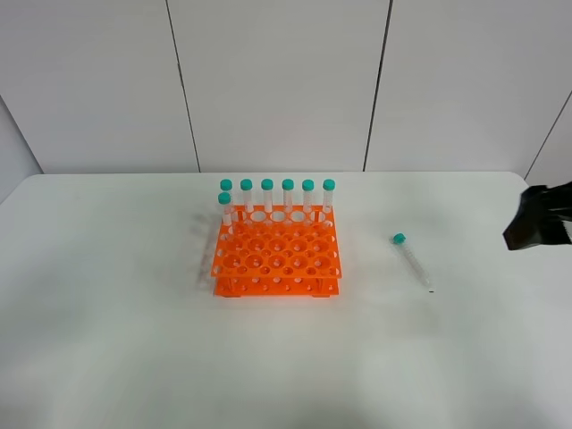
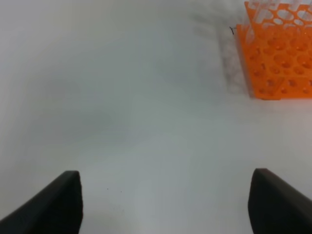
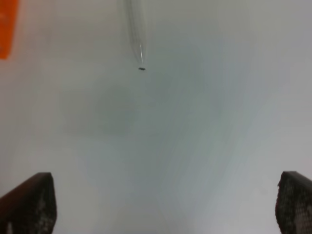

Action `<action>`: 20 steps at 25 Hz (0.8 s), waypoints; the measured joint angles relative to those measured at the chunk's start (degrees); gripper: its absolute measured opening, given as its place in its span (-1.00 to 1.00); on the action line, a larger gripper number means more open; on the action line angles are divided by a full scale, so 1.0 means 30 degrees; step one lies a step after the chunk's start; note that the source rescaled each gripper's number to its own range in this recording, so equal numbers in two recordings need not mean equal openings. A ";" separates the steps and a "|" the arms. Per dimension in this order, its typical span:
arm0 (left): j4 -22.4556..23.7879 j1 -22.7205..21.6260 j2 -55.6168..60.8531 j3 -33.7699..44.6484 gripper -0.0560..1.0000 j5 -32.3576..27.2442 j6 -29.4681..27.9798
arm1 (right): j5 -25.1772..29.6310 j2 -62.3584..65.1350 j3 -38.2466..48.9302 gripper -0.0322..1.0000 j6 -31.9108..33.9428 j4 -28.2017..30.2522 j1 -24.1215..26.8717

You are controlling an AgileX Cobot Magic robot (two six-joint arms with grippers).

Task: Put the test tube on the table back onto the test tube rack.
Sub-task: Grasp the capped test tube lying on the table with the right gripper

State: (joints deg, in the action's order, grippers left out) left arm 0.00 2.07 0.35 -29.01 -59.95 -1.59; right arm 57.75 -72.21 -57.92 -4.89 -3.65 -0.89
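Next, my right gripper grabs the test tube by its clear body near the tube's tip point(image 1: 420, 272) to return it to the orange rack point(image 1: 276, 256), leaving the teal cap free.
The test tube point(image 1: 412, 260) lies flat on the white table point(image 1: 134, 340), right of the rack, its teal cap toward the back and its pointed tip toward the front. Its clear tip end point(image 3: 135, 34) shows in the right wrist view, well ahead of my open right gripper point(image 3: 163, 207), which holds nothing. The orange test tube rack point(image 1: 276, 256) stands at the table's middle; several teal-capped tubes stand upright along its back row. My left gripper point(image 2: 165, 204) is open and empty over bare table, with the rack point(image 2: 278, 53) ahead and to one side.
The right arm's black end point(image 1: 540, 219) hangs at the right edge of the high view, right of the lying tube. A small dark speck point(image 3: 141, 68) sits on the table just beyond the tube's tip. White wall panels stand behind the table.
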 joint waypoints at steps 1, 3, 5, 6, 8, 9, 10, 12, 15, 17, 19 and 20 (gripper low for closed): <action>0.0000 0.0000 0.0000 0.0000 0.99 0.0000 0.0000 | 0.0000 -0.1439 -0.0656 1.00 -0.0178 0.0000 0.0000; 0.0000 0.0000 0.0000 0.0000 0.99 0.0000 0.0000 | -0.0033 -0.3952 -0.2050 1.00 -0.0523 0.0000 0.0000; 0.0000 0.0000 0.0000 0.0000 0.99 0.0000 0.0000 | -0.0280 -0.6371 -0.3258 1.00 -0.0663 0.0000 -0.0074; 0.0000 0.0000 0.0000 0.0000 0.99 0.0000 0.0000 | -0.0437 -0.7234 -0.3824 1.00 -0.0707 0.0000 -0.0216; 0.0000 0.0000 0.0000 0.0000 0.99 0.0000 0.0000 | -0.0837 -0.8857 -0.4582 1.00 -0.0928 0.0000 -0.0807; 0.0000 0.0000 0.0000 0.0000 0.99 0.0000 0.0000 | -0.1140 -0.9360 -0.4822 1.00 -0.1106 0.0000 -0.1154; 0.0000 0.0000 0.0000 0.0000 0.99 0.0000 0.0000 | -0.1517 -0.9840 -0.4937 1.00 -0.1203 -0.0021 -0.1388; 0.0000 0.0000 0.0000 0.0000 0.99 0.0000 0.0000 | -0.2334 -1.0577 -0.5000 1.00 -0.1285 -0.0185 -0.1639; 0.0000 0.0000 0.0000 0.0000 0.99 0.0000 0.0000 | -0.3549 -1.1492 -0.5034 1.00 -0.1326 -0.0201 -0.1661; 0.0000 0.0000 0.0000 0.0000 0.99 0.0000 0.0000 | -0.4165 -1.2145 -0.5034 1.00 -0.1347 -0.0201 -0.1661; 0.0000 0.0000 0.0000 0.0000 0.99 0.0000 0.0000 | -0.4699 -1.2925 -0.5034 1.00 -0.1364 -0.0252 -0.1681; 0.0000 0.0000 0.0000 0.0000 0.99 0.0000 0.0000 | -0.4990 -1.3253 -0.5034 1.00 -0.1364 -0.0323 -0.1681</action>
State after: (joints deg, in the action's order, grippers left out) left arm 0.00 2.07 0.35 -29.01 -59.95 -1.59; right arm 42.78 -111.97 -73.02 -8.98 -4.62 -5.93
